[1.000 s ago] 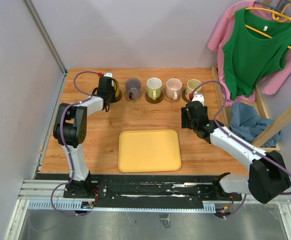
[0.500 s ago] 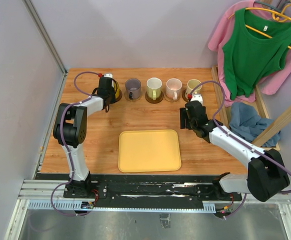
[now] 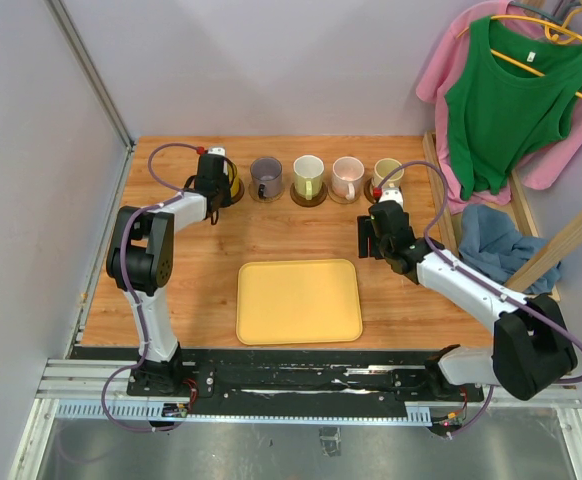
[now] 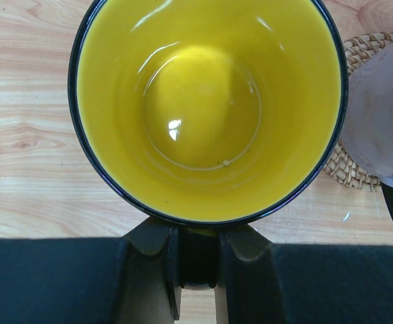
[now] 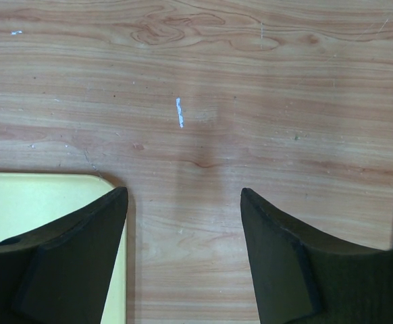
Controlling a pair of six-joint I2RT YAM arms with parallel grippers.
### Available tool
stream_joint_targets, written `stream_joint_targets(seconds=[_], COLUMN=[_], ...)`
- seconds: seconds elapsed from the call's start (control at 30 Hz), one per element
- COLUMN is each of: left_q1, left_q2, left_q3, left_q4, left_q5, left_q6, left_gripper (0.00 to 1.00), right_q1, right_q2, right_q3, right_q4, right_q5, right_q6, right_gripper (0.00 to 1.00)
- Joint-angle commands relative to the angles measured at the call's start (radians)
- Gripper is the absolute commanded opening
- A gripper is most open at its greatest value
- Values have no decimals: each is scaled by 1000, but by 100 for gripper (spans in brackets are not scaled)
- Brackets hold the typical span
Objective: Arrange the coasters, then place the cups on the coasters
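The yellow cup (image 4: 210, 101) is upright over its coaster, so my left gripper should open now.
Five cups stand in a row along the back of the table: yellow (image 3: 230, 179), grey-purple (image 3: 266, 176), white-green (image 3: 308, 176), pink (image 3: 347, 176) and cream (image 3: 387, 172). Each of the right-hand ones sits on a round coaster (image 3: 308, 198). My left gripper (image 3: 213, 184) is shut on the yellow cup's handle. In the left wrist view the yellow cup (image 4: 210, 101) fills the frame, with the left gripper (image 4: 196, 236) clamped on its dark handle and a woven coaster (image 4: 355, 172) to the right. My right gripper (image 3: 369, 236) hangs open over bare wood, right gripper (image 5: 183, 196) holding nothing.
A yellow rectangular tray (image 3: 298, 301) lies in the table's middle front; its corner (image 5: 41, 202) shows beside my right fingers. Clothes on hangers (image 3: 506, 90) and a blue cloth (image 3: 491, 240) sit past the table's right edge. Grey walls close the left and back.
The right gripper has drifted slightly left, still open. The left arm and the cups have not moved.
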Motion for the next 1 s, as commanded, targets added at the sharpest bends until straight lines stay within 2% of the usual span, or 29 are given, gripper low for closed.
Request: stream_joint_targets(seconds=[0.0, 0.53, 0.6, 0.77, 0.97], left_q1=[3, 3, 3, 3, 3], left_q2=[-13, -17, -19, -30, -47], left_q3=[28, 20, 20, 13, 2], left_q4=[1, -26, -32, -38, -40], left_q5=[-14, -28, -35, -47, -44], left_q6=[15, -8, -10, -8, -2], left_gripper=[0, 2, 8, 31, 47], right_q1=[-8, -8, -8, -8, -8], right_q2=[9, 11, 13, 14, 14], right_q3=[36, 35, 33, 32, 33], right_q4=[-9, -14, -15, -16, -16], right_q5=[-14, -32, -34, -37, -43], right_q6=[15, 19, 19, 19, 20], right_gripper=[69, 69, 69, 69, 69])
